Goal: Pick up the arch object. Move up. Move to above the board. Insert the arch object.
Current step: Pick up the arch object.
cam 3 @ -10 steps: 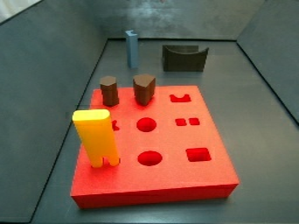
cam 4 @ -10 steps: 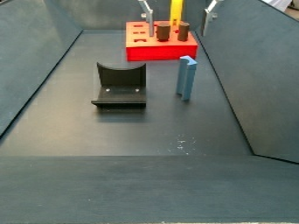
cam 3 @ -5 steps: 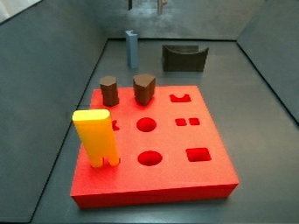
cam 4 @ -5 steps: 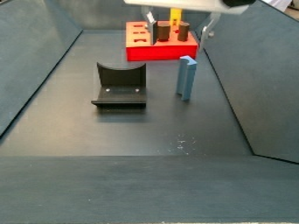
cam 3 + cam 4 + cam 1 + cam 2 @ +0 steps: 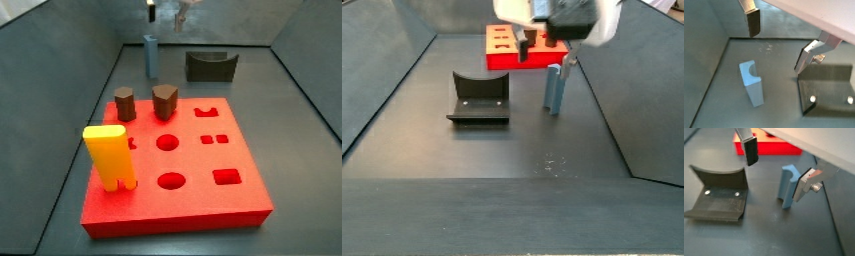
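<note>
Next, my gripper grabs the arch object by its top end to fit it into the curved hole of the red board.
The arch object is a slim pale blue-grey block standing upright on the floor in both side views [image 5: 151, 55] [image 5: 555, 88] and in both wrist views [image 5: 751, 83] [image 5: 787, 187]. My gripper [image 5: 167, 16] [image 5: 545, 52] is open and empty, hanging above the arch object. In the wrist views [image 5: 777, 40] [image 5: 777, 169] the block stands close to one finger [image 5: 806, 185], and the other finger [image 5: 750, 152] is well clear. The red board [image 5: 174, 165] [image 5: 523, 52] [image 5: 765, 147] has cut-out holes.
A yellow two-legged block [image 5: 110, 157] and two dark pegs [image 5: 124, 103] [image 5: 164, 102] stand in the board. The dark fixture [image 5: 211, 65] [image 5: 478, 97] [image 5: 717, 193] [image 5: 827, 90] stands beside the arch object. Grey walls close in the floor on both sides.
My gripper has come down into view from above, towards the arch object. The arch object, board and fixture have not moved.
</note>
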